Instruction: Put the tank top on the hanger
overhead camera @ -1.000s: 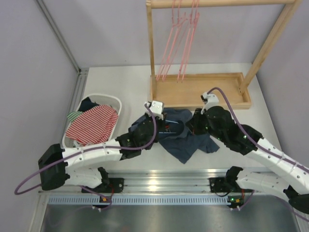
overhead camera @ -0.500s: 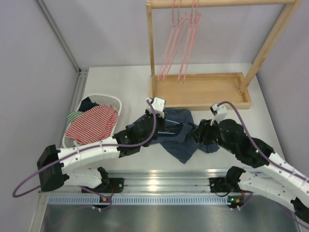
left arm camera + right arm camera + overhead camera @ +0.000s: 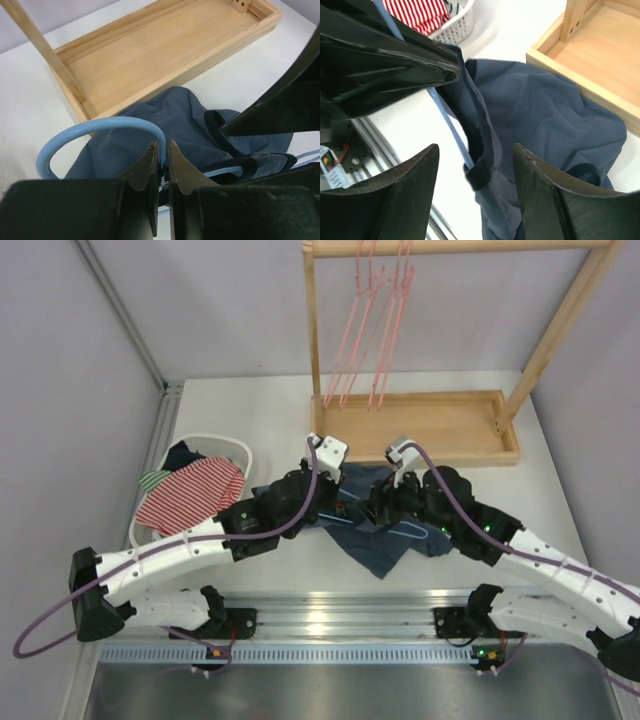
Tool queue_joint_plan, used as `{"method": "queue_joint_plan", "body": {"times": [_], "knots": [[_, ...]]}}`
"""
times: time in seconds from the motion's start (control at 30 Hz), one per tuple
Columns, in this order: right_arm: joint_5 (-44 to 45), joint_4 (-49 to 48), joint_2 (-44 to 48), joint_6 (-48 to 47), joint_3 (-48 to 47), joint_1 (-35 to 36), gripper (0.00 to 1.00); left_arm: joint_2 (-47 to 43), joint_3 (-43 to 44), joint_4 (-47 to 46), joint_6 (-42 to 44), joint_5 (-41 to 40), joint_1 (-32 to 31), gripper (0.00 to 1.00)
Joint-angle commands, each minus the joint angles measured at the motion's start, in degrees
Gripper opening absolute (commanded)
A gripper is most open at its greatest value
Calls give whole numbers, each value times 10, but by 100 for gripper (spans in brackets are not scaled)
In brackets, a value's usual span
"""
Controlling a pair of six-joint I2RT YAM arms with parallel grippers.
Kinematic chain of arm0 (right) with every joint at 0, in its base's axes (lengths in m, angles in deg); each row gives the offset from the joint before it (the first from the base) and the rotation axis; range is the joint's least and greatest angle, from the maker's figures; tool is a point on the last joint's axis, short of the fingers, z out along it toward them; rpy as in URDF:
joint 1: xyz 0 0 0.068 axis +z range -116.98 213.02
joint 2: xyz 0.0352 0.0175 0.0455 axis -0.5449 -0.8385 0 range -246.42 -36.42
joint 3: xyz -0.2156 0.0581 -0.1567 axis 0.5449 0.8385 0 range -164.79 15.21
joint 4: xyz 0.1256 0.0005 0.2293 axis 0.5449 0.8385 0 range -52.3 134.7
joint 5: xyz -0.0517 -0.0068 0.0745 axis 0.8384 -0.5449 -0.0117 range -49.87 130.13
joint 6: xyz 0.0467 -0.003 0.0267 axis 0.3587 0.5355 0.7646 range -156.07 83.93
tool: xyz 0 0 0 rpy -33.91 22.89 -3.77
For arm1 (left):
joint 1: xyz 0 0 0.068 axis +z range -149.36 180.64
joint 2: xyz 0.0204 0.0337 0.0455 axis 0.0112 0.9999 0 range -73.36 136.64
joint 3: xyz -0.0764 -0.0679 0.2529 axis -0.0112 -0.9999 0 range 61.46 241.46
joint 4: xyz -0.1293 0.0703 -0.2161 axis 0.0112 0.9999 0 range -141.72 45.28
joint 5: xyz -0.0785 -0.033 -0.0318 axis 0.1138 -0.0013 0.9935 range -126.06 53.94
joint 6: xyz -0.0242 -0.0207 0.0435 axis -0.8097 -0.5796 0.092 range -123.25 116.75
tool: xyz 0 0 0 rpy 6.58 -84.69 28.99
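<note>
My right gripper grabs the light-blue hanger [image 3: 100, 127] by its wire arm at the tank top's [image 3: 244, 168] dark-trimmed edge next, since the hook stays free to hang it.
In the left wrist view my left gripper [image 3: 162, 146] is shut on the neck of the light-blue hanger [image 3: 100, 127], just under its hook. The navy tank top [image 3: 170, 110] lies crumpled on the table beneath it, in front of the wooden tray. My right gripper [image 3: 475, 147] stands open close beside the left one. Between its fingers, a dark-trimmed edge of the tank top [image 3: 545, 110] hangs over one wire arm of the hanger [image 3: 447, 122]. From above, both grippers, left [image 3: 340, 496] and right [image 3: 373, 512], meet over the tank top [image 3: 385, 545]. One hanger [image 3: 412, 531] corner sticks out there.
A white basket [image 3: 235, 448] holding a red-and-white striped garment [image 3: 190, 495] stands at the left. Behind the shirt is a wooden rack with its tray base [image 3: 440, 425], and pink hangers [image 3: 370, 330] hang from its rail. A metal rail [image 3: 330, 615] runs along the near edge.
My right gripper has opened and swung left, closing in on the left gripper. The left arm has risen slightly, still holding the hanger.
</note>
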Motion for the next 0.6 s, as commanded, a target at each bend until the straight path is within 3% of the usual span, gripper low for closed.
{"method": "queue_joint_plan", "body": {"times": [0.0,0.1,0.33,0.57], "knots": [[-31,-41,-8,-42,-27,5,61,-20,53,30,32,19,2,0],[-65,-51,-3,-46,-17,5,66,-12,90,63,50,46,2,0],[-111,-133,-9,-14,-4,3,65,22,161,108,44,83,2,0],[-99,-237,8,31,23,5,63,48,214,123,29,117,2,0]]}}
